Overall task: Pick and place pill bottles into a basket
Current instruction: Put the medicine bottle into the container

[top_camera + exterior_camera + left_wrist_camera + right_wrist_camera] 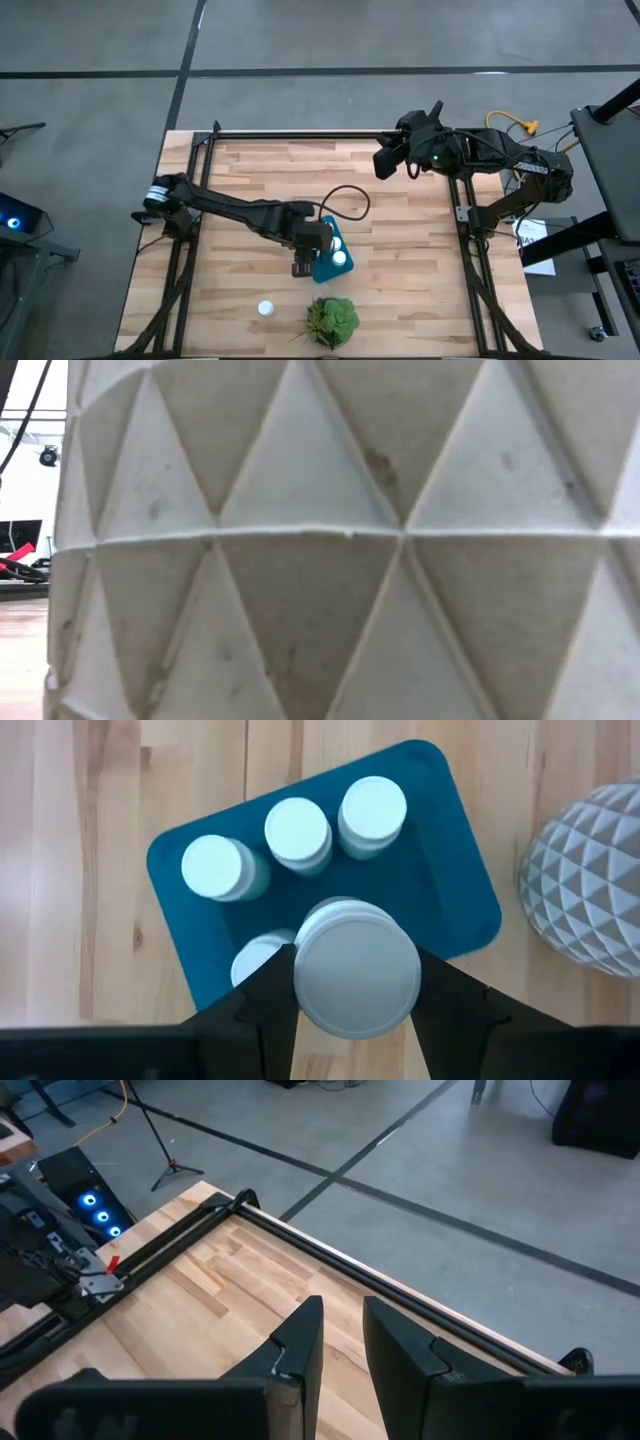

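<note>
My left gripper needs to lower the held pill bottle in before it lets go, because the bottle hangs high above the teal basket and its standing bottles.
The teal basket lies on the wooden table, left of centre toward the near edge; it also shows in the high view. Three white pill bottles stand upright in it in a row, and another is half hidden behind my fingers. My left gripper is over the basket, shut on one more pill bottle. One pill bottle stands alone on the table near the front edge. My right gripper is nearly closed and empty over the table's far right corner. My left gripper pinches the pill bottle between its two fingers, one on each side of the body just under the cap. The fingers point down from above. The bottle is upright, with its cap nearer the camera than the caps in the basket; its bottom is hidden.
A green plant in a white faceted pot stands just toward the near edge from the basket; the pot fills the low view. A black cable loops over the table behind the left gripper. Dark frame rails run along the table's far and side edges.
</note>
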Action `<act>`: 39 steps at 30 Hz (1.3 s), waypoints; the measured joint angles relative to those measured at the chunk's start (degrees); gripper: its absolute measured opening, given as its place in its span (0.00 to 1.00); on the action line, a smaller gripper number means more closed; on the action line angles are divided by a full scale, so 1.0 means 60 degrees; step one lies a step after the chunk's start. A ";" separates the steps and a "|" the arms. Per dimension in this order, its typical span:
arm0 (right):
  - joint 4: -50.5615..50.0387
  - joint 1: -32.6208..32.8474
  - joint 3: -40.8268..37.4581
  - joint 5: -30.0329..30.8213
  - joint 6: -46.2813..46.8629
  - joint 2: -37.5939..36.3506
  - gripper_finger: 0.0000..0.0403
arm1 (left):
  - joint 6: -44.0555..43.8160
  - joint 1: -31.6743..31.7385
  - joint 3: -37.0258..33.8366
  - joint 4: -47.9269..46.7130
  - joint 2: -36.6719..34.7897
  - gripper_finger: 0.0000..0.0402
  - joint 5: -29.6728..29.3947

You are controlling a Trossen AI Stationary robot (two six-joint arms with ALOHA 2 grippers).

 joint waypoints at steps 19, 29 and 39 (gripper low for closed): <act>-0.0005 0.0000 0.0000 -0.0100 0.0002 0.0000 0.17 | 0.0022 0.0244 -0.0373 0.1032 0.0782 0.36 -0.0018; -0.0011 0.0000 0.0000 -0.0102 -0.0004 0.0000 0.17 | -0.0009 0.0521 -0.1099 0.1331 0.0768 0.36 0.0110; -0.0007 0.0000 0.0000 -0.0102 0.0013 0.0000 0.17 | -0.0244 0.0510 -0.1847 0.1890 0.0741 0.36 0.0226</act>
